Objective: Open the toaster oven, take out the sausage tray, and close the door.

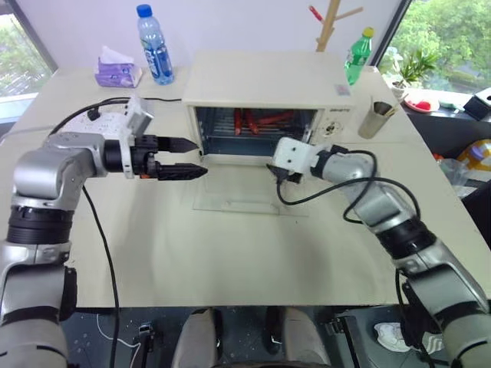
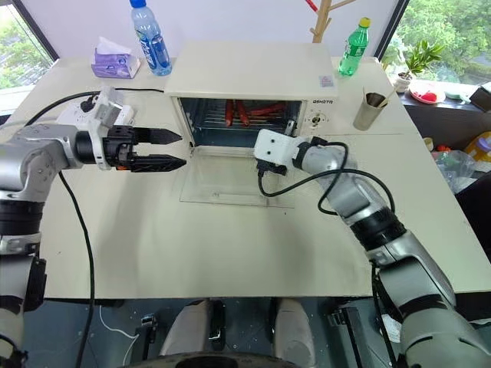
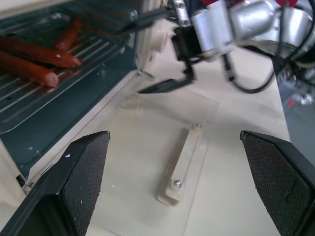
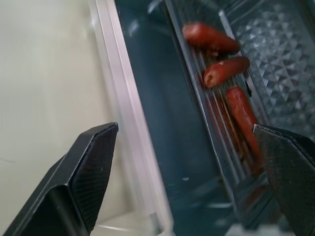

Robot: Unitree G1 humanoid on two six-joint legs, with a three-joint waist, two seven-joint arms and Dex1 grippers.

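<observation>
My right gripper will next take hold of the tray by its bare metal rim [image 1: 253, 138] to pick it up, because loose sausages lie across the tray inside the oven [image 1: 265, 84].
The cream-white toaster oven [image 1: 265, 84] stands at the back of the table. Its glass door [image 1: 238, 193] lies flat and open on the table, the bar handle [image 3: 181, 164] facing down beneath the glass. Inside, the sausage tray [image 1: 257, 123] rests on its wire rack with several red sausages [image 4: 224, 69]. My left gripper [image 1: 201, 157] hovers open and empty just left of the opening, above the door's left edge. My right gripper [image 4: 184, 129] is open too, level with the oven's mouth at its right side, its fingers [image 3: 165, 86] pointing in toward the tray and touching nothing.
Left of the oven stand a water bottle [image 1: 155, 44] and a purple tissue pack [image 1: 116, 70], and right of it a green bottle [image 1: 357, 55]. A metal cup [image 1: 376, 116] sits right of the oven. A power strip [image 1: 103, 115] and its black cable lie by my left arm.
</observation>
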